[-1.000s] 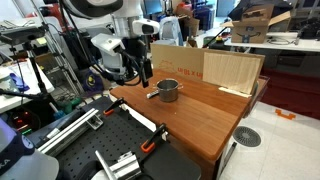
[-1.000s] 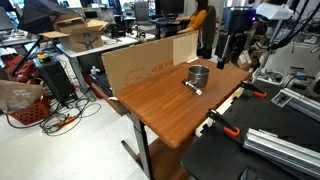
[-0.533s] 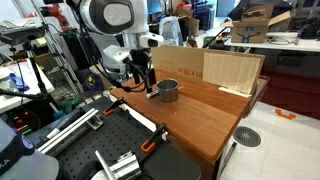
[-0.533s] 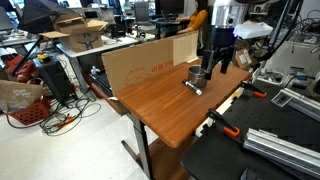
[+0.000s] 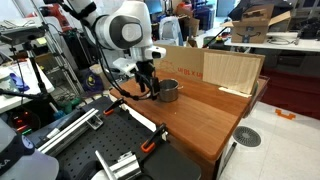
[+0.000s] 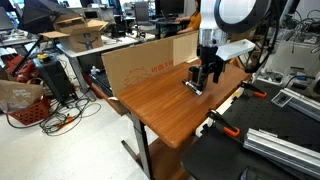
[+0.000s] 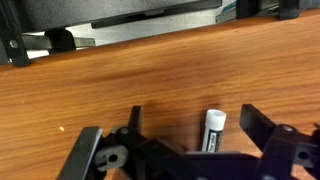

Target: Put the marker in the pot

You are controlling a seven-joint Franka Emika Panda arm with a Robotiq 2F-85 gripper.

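My gripper goes down to the tabletop and closes only then, since the marker (image 6: 193,88) (image 7: 213,130) lies below my fingers and closing now would catch air.
The marker (image 7: 213,130) lies on the wooden table, a slim stick with a white end in the wrist view. It sits between my open gripper's (image 7: 192,118) two fingers, nearer the right finger. In an exterior view the marker (image 6: 193,88) lies just in front of the steel pot (image 6: 196,73), with the gripper (image 6: 208,76) lowered over it. In an exterior view the gripper (image 5: 151,88) is beside the pot (image 5: 168,90), and the marker is hidden behind the fingers.
A long cardboard panel (image 5: 210,68) stands along the far edge of the wooden table (image 5: 200,115); it also shows in an exterior view (image 6: 140,62). Red-handled clamps (image 6: 226,126) grip the black bench's edge. A black bench with metal rails (image 5: 110,160) adjoins the table.
The arm has swung down and toward the pot. The gripper has dropped from above the table near the marker to table height, straddling the marker. Pot and marker have not moved.
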